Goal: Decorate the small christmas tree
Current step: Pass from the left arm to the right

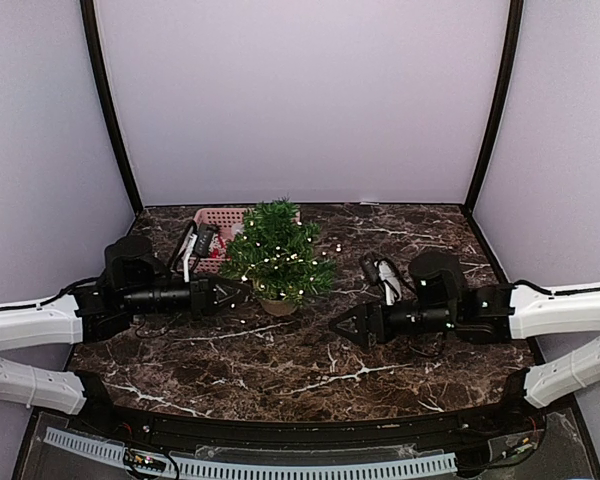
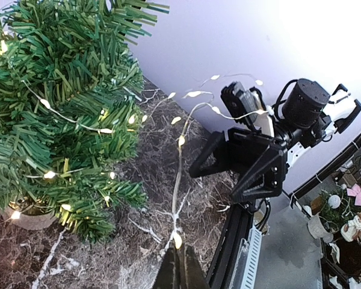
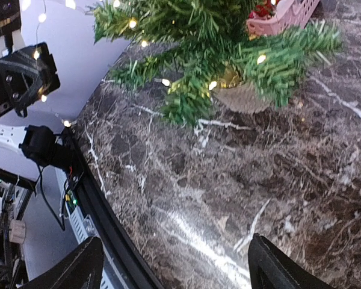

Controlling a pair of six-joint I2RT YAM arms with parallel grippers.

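Note:
I should next grip the wire (image 2: pixel 179 180) with my right gripper beside my left gripper's fingers, so that the draped lights stay free on the tree.
The small christmas tree (image 1: pixel 278 252) stands in its tan pot (image 1: pixel 278 306) mid-table, with a lit fairy-light string (image 1: pixel 298 258) draped over its branches. My left gripper (image 1: pixel 232 295) is just left of the pot, shut on the thin light wire (image 2: pixel 179 180), with one lit bulb at the fingertips (image 2: pixel 179 260). The wire runs up and across through the air beside the tree. My right gripper (image 1: pixel 340 325) is open and empty, low over the marble to the right of the tree; its fingers (image 3: pixel 275 270) stand wide apart.
A pink basket (image 1: pixel 216 222) with ornaments sits behind and left of the tree, also seen in the right wrist view (image 3: pixel 284 15). The table's black front rail (image 3: pixel 102 198) is close to the right gripper.

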